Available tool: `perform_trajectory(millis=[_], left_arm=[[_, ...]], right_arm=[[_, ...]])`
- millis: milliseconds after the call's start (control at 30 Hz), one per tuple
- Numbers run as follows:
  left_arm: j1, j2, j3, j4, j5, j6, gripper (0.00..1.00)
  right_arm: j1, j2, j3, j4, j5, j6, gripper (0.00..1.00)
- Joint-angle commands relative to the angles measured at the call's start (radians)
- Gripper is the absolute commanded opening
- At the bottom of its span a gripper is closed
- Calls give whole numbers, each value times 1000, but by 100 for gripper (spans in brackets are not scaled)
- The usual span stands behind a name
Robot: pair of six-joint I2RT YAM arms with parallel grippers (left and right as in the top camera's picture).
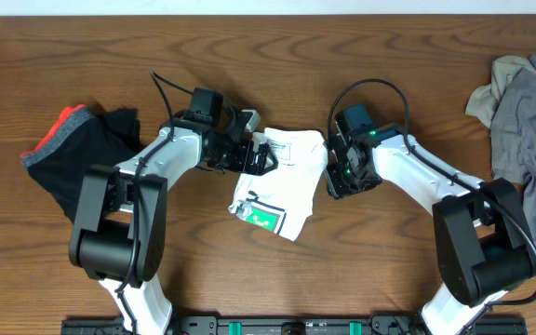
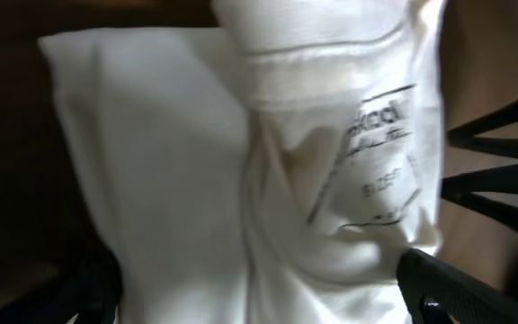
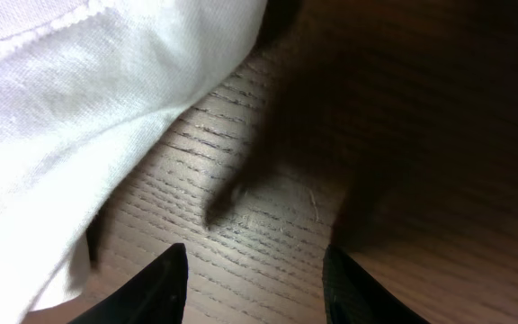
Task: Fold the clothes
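My left gripper should next pinch the white garment's (image 1: 282, 181) folded layers together by the neck label. Then it can lay it folded on the black garment.
A white garment (image 1: 282, 181) with a green print lies partly folded at the table's middle. My left gripper (image 1: 257, 156) is at its upper left edge. In the left wrist view the white cloth with its neck label (image 2: 376, 162) fills the frame, and the left gripper's (image 2: 259, 292) fingers stand wide apart on either side of the cloth, open. My right gripper (image 1: 336, 179) is just right of the garment. In the right wrist view the right gripper (image 3: 254, 265) is open and empty over bare wood, with the white cloth (image 3: 70, 117) to its left.
A black garment with a red waistband (image 1: 77, 149) lies at the left. A heap of grey clothes (image 1: 529, 112) lies at the right edge. The wooden table (image 1: 389, 270) shows bare wood in front of the arms.
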Motion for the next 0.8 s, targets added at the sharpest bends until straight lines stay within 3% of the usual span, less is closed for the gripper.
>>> perform_trajectory(millis=[0, 133, 233, 367, 467, 767], left_arm=[[-11, 58, 0, -8, 47, 19, 93], [-18, 58, 0, -8, 47, 34, 58], [-18, 58, 0, -8, 47, 33, 24], [-15, 42, 2, -20, 46, 33, 13], [-1, -10, 6, -50, 27, 33, 9], [152, -319, 9, -283, -314, 50, 6]], right_arm=[[4, 4, -6, -2, 10, 20, 47], [4, 4, -6, -3, 9, 20, 47], [4, 4, -6, -3, 10, 20, 47], [4, 3, -6, -6, 10, 20, 46], [-2, 2, -5, -17, 10, 30, 42], [-83, -50, -5, -68, 9, 56, 40]])
